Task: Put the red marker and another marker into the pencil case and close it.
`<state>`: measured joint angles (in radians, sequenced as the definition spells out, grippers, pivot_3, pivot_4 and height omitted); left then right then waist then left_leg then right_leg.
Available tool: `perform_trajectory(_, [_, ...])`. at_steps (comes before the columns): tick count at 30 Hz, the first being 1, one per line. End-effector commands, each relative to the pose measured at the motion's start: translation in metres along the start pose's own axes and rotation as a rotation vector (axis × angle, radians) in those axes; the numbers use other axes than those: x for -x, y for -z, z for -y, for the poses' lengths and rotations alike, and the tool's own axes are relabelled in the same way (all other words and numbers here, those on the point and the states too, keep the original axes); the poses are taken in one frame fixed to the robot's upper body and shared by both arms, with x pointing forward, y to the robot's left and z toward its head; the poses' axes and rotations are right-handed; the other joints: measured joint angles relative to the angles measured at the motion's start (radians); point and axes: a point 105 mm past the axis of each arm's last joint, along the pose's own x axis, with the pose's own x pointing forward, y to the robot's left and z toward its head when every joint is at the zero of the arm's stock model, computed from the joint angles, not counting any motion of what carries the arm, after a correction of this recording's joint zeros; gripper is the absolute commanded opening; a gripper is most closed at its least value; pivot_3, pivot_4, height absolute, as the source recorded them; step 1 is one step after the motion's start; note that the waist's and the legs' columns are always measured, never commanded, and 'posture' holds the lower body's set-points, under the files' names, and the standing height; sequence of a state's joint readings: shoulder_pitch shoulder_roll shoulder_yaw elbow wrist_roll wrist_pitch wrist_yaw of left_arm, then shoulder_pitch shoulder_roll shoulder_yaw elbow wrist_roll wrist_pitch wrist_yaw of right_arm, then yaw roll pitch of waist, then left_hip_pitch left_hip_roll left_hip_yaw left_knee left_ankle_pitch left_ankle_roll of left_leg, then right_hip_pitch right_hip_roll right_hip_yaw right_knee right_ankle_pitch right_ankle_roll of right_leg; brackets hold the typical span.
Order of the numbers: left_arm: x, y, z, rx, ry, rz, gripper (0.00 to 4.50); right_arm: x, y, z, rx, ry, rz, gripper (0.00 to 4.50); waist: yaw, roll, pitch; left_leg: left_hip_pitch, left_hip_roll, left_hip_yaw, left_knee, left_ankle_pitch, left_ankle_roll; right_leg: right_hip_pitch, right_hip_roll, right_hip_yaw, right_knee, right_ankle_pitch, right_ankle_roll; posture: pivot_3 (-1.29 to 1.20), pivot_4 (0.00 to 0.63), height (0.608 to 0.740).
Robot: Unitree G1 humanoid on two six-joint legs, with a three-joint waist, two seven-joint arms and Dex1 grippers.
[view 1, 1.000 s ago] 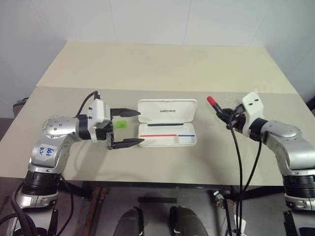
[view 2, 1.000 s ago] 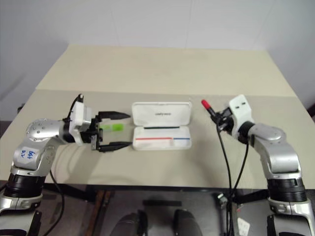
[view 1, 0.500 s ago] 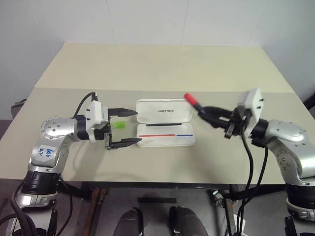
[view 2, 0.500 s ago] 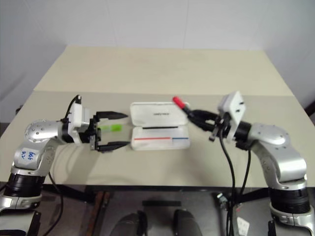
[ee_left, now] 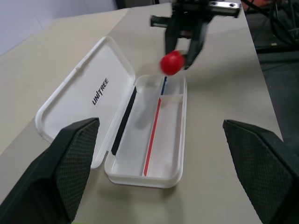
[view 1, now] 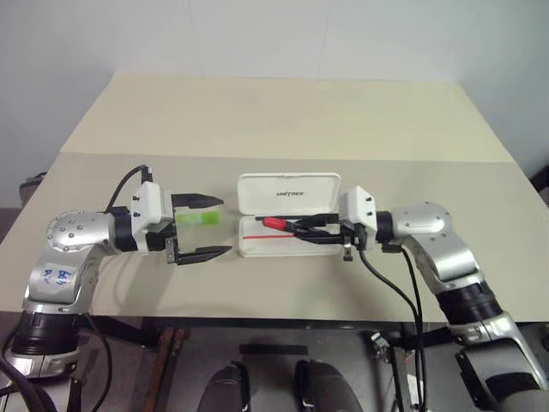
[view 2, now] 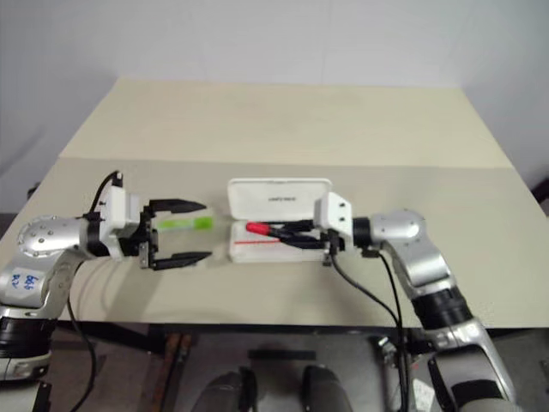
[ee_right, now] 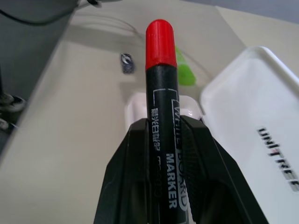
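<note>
The marker hangs above the tray's rim, so my right gripper keeps holding the red marker (view 1: 273,223) for now. I should move it about 5 cm across toward my left gripper and lower it about 3 cm into the tray (view 1: 292,249) before letting go.
The pencil case (view 1: 289,190) lies open at the table's middle, lid tipped back and tray (view 1: 292,249) toward me. My right gripper (view 1: 300,230) is shut on the red marker (view 1: 273,223), a black-bodied pen with a red end (ee_right: 161,93). It holds the marker level just over the tray, red end pointing left. The other marker, a light green highlighter (view 1: 196,219), lies on the table left of the case. My left gripper (view 1: 225,227) hovers open there, one finger on each side of the highlighter's line, pointing at the case (ee_left: 140,140).
The beige table (view 1: 257,120) stretches far behind the case, with a seam across it. Its front edge runs just below both arms.
My right arm has swung left with the red marker, from right of the case to over its tray, turning the marker to point left. My left gripper has drifted slightly left, still open.
</note>
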<state>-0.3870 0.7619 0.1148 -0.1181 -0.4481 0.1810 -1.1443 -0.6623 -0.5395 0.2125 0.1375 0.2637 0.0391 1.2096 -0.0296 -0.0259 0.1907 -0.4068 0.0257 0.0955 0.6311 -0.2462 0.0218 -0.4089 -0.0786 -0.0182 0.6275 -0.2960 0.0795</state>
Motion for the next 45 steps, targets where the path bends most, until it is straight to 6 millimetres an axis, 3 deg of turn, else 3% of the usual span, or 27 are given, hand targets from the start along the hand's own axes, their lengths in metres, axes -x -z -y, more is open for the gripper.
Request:
perform_trajectory(1, [0.005,-0.011,0.000,-0.035,-0.024,0.017,4.50,-0.005,-0.004,0.007,0.070,-0.013,0.007,0.58,0.000,0.000,0.000,0.000,0.000,0.000,0.000,0.000,-0.001,0.000,0.000,0.000,0.000,0.000,0.000,0.00,0.150,0.740])
perform_trajectory(11, [0.000,-0.012,0.001,-0.031,-0.044,0.031,4.50,-0.030,0.008,0.019,0.129,-0.049,-0.034,0.58,-0.002,0.000,0.000,0.000,0.001,0.000,-0.001,0.000,-0.002,-0.001,0.000,0.000,0.001,0.000,-0.001,0.00,0.150,0.740])
perform_trajectory(25, [-0.004,-0.013,-0.001,-0.033,-0.040,0.047,4.50,-0.039,0.027,0.034,0.139,0.020,-0.099,0.58,-0.006,0.000,0.000,0.000,0.001,0.000,-0.001,0.002,-0.006,-0.001,0.000,-0.001,0.001,0.000,-0.001,0.00,0.150,0.740])
perform_trajectory(33, [-0.005,-0.015,-0.002,-0.038,-0.036,0.052,4.50,-0.040,0.021,0.036,0.142,0.019,-0.077,3.37,-0.007,0.000,0.000,0.000,0.001,0.000,-0.002,0.002,-0.006,-0.001,0.000,-0.001,0.000,-0.001,-0.001,0.00,0.150,0.740])
perform_trajectory(36, [-0.005,-0.015,-0.002,-0.038,-0.035,0.052,4.50,-0.038,0.010,0.033,0.121,-0.002,-0.013,4.36,-0.007,0.000,0.000,0.000,0.001,0.000,-0.002,0.002,-0.006,-0.001,0.000,-0.001,0.001,-0.001,-0.001,0.00,0.150,0.740])
perform_trajectory(45, [-0.005,-0.015,-0.001,-0.033,-0.030,0.055,4.50,-0.019,-0.024,0.029,0.059,-0.045,0.132,4.36,-0.006,0.000,0.000,0.000,0.001,0.000,-0.002,0.001,-0.004,-0.001,0.000,-0.001,0.001,-0.001,-0.001,0.00,0.150,0.740])
